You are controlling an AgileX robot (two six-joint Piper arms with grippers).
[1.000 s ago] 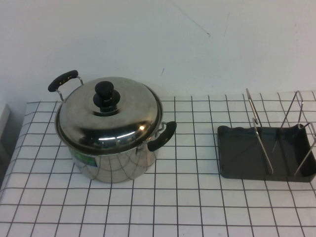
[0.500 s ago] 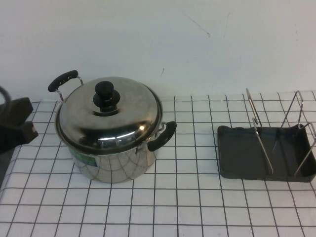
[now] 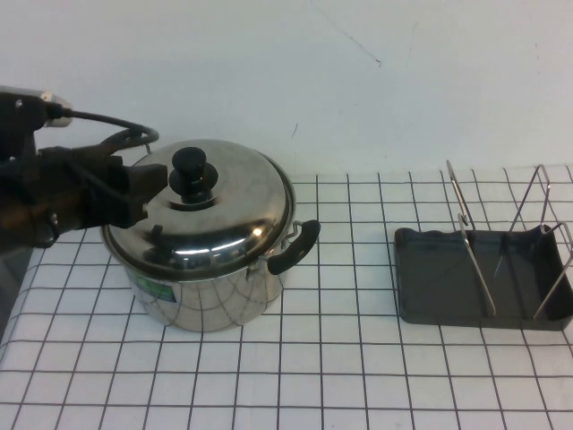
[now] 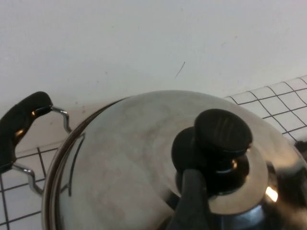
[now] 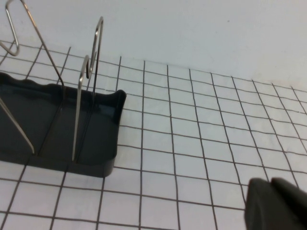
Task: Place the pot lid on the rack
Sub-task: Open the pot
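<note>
The left gripper grabs the lid closed on the pot (image 3: 210, 300) by the black knob (image 3: 191, 170) next, since the lid's steel dome is wide and sloping.
The shiny steel pot lid (image 3: 228, 210) with a black knob (image 3: 191, 170) sits closed on the steel pot (image 3: 210, 300) at the left of the table. My left gripper (image 3: 148, 193) reaches in from the left, just above the lid, close beside the knob. In the left wrist view the gripper (image 4: 242, 167) is open, with one finger (image 4: 189, 201) low against the knob (image 4: 223, 134) and the lid (image 4: 129, 163) below it. The dark grey rack (image 3: 448, 287) with wire dividers (image 3: 473, 255) stands empty at the right, also in the right wrist view (image 5: 53, 124). My right gripper (image 5: 276, 203) is shut over the cloth beside the rack.
The pot has two black side handles (image 3: 295, 246), one far left (image 4: 21, 120). A white wall runs behind the table. The checked cloth (image 3: 349, 358) lies between pot and rack. The table's left edge is near the pot.
My left arm has come in from the left edge and now hangs over the lid's left side next to the knob. Pot, lid and rack have not moved.
</note>
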